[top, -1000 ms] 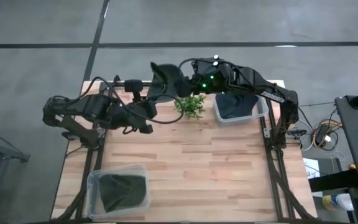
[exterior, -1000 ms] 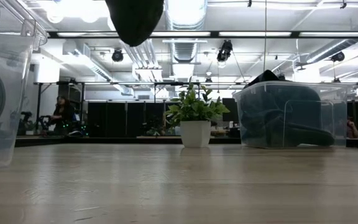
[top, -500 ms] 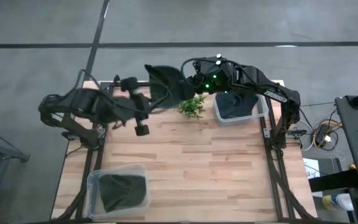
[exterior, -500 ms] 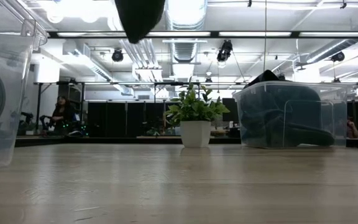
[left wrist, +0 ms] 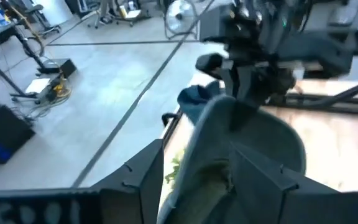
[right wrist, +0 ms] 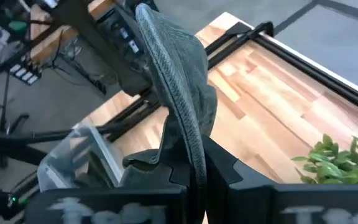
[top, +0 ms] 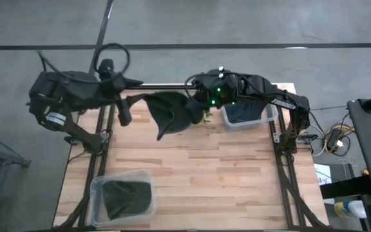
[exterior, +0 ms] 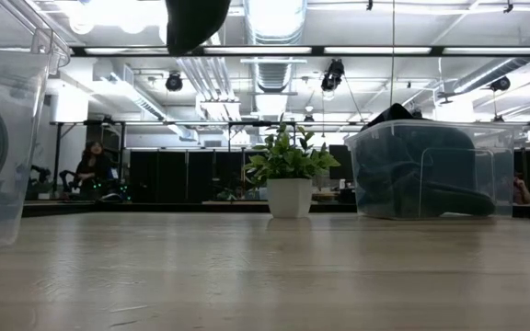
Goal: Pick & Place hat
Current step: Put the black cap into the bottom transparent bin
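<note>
Next, my left gripper grabs the dark grey hat by its stitched edge (top: 149, 98), to set the hat into the clear bin.
A dark grey hat (top: 171, 113) hangs in the air over the far part of the table, with my right gripper (top: 198, 103) shut on it. In the low view only its lower end (exterior: 196, 20) shows, high above the tabletop. In the right wrist view the hat (right wrist: 176, 81) stands edge-on in front of my right gripper (right wrist: 194, 167). My left gripper (top: 122, 115) is open at the table's far left, just left of the hat. In the left wrist view the hat (left wrist: 241, 134) shows beyond its spread fingers (left wrist: 143, 177). My right gripper pinches an edge of the hat (right wrist: 190, 152) between its two fingers. The fingers come roughly level from the table's right side. The hat is lifted clear of the table and spreads away from the fingers toward the table's left.
A small potted plant (exterior: 290, 175) stands at the far middle, partly under the hat. A clear bin with dark hats (top: 245, 111) sits at the far right. Another clear bin (top: 122, 196) with a dark hat sits at the near left corner. Bare wood lies between them.
My left gripper has drawn back from the hat toward the table's far left corner. The hat now hangs from my right gripper alone. It has come a little toward the near edge and spread out wider, still clear of the table.
</note>
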You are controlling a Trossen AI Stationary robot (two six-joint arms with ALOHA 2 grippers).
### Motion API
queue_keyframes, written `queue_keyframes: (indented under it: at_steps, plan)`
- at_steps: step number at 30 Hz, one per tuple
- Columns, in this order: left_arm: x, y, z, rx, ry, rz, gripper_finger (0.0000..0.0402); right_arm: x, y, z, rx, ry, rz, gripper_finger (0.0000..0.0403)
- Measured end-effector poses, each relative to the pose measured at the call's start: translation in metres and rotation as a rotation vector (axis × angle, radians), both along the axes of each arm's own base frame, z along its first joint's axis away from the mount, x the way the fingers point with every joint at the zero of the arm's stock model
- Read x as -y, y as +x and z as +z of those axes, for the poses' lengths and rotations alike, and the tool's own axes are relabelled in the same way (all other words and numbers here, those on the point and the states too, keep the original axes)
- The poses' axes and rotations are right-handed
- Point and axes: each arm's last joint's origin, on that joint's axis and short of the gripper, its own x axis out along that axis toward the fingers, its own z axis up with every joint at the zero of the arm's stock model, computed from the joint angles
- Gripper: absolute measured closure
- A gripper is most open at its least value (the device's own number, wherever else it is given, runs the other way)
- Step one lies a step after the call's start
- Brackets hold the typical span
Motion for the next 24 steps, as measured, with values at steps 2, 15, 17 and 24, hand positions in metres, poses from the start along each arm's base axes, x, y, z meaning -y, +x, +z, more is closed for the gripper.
queue_keyframes:
  at_steps: [2,15,17,24]
  plan:
    - [-0.001,-0.003,0.003,0.011,-0.024,-0.028,0.0226,-0.006,0.001,0.0,0.002,-0.018,0.026,0.0394]
    - [-0.001,0.027,-0.013,-0.094,-0.108,-0.096,0.0225,-0.034,0.009,0.002,0.056,-0.069,0.104,0.0392]
    - [-0.001,0.033,-0.016,-0.11,-0.127,-0.124,0.0225,-0.038,0.013,-0.002,0.044,-0.069,0.113,0.0392]
    - [-0.006,0.04,-0.03,-0.232,-0.161,-0.088,0.0236,-0.05,0.018,-0.006,0.04,-0.091,0.127,0.0391]
